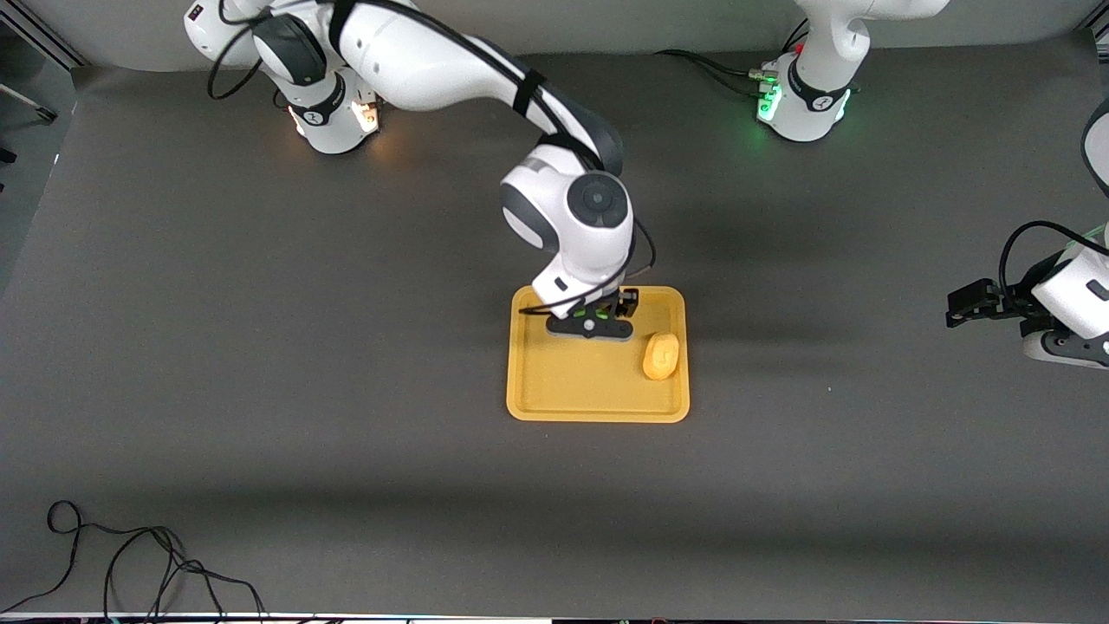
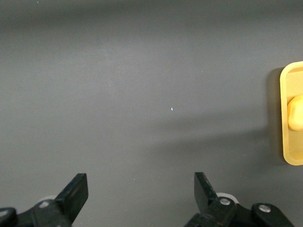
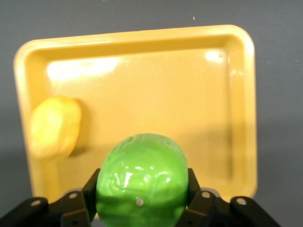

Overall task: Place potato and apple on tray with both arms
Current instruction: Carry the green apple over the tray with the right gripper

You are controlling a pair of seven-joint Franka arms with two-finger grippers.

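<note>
The green cabbage [image 3: 142, 175] hangs high above the bottom of the tray, so the robot's right gripper should lower it onto the tray before letting go.
The yellow-orange tray [image 1: 572, 386] lies mid-table. On it, at the end toward the left arm, rests the potato [image 1: 661, 356], an oval yellow lump. My right gripper [image 1: 598, 322] hangs over the tray's part closest to the robots, shut on the green cabbage [image 1: 592, 310], which the hand mostly hides from the front. In the right wrist view the cabbage [image 3: 142, 175] fills the space between the fingers of the right gripper [image 3: 142, 191], above the tray [image 3: 156, 94] and apart from the potato [image 3: 54, 126]. My left gripper [image 2: 140, 182] waits open and holding nothing over bare table at the left arm's end.
Dark grey mat covers the table around the tray. A loose black cable [image 1: 130, 563] lies at the table's edge nearest the front camera, toward the right arm's end. The left wrist view catches the tray's rim [image 2: 286, 118] and the potato [image 2: 296, 112].
</note>
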